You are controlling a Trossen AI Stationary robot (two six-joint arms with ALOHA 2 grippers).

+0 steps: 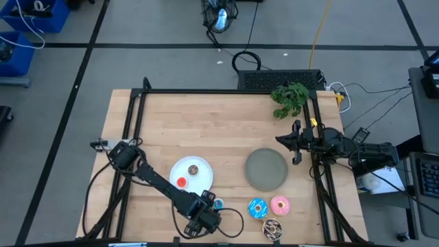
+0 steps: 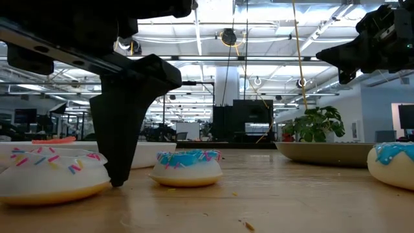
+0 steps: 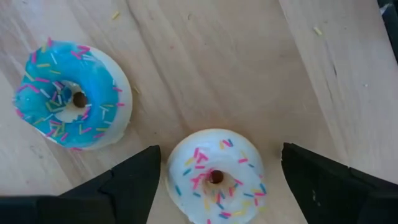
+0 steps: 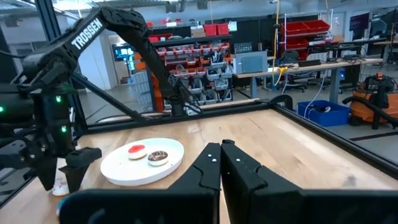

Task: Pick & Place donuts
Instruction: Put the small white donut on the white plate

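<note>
Next, my left gripper grips the white sprinkled donut by its outer rim (image 3: 180, 177) to place the donut on the white plate.
My left gripper (image 3: 219, 149) is open near the table's near edge (image 1: 204, 211), pointing down. Its fingers (image 3: 134, 183) stand on either side of the tiny white sprinkled donut (image 3: 214, 176), with a small gap showing to each. In the low view one finger (image 2: 121, 136) reaches down to the tabletop beside this donut (image 2: 52, 173). The tiny blue donut (image 3: 71, 94) (image 2: 187, 167) lies flat just beside it. The tiny red donut (image 4: 137, 150) and the tiny brown donut (image 4: 157, 157) lie on the white plate (image 1: 203, 180). My right gripper (image 4: 221, 152) is shut and waits above the table's right side (image 1: 296, 140).
The grey plate (image 1: 266, 169) sits right of the white plate. Three larger donuts lie near the near edge: blue sprinkled (image 1: 257, 208), pink (image 1: 280, 205) and speckled brown (image 1: 274, 228). A green plant (image 1: 289, 98) stands at the far right corner. Black frame rails (image 1: 134, 116) run along the table's sides.
</note>
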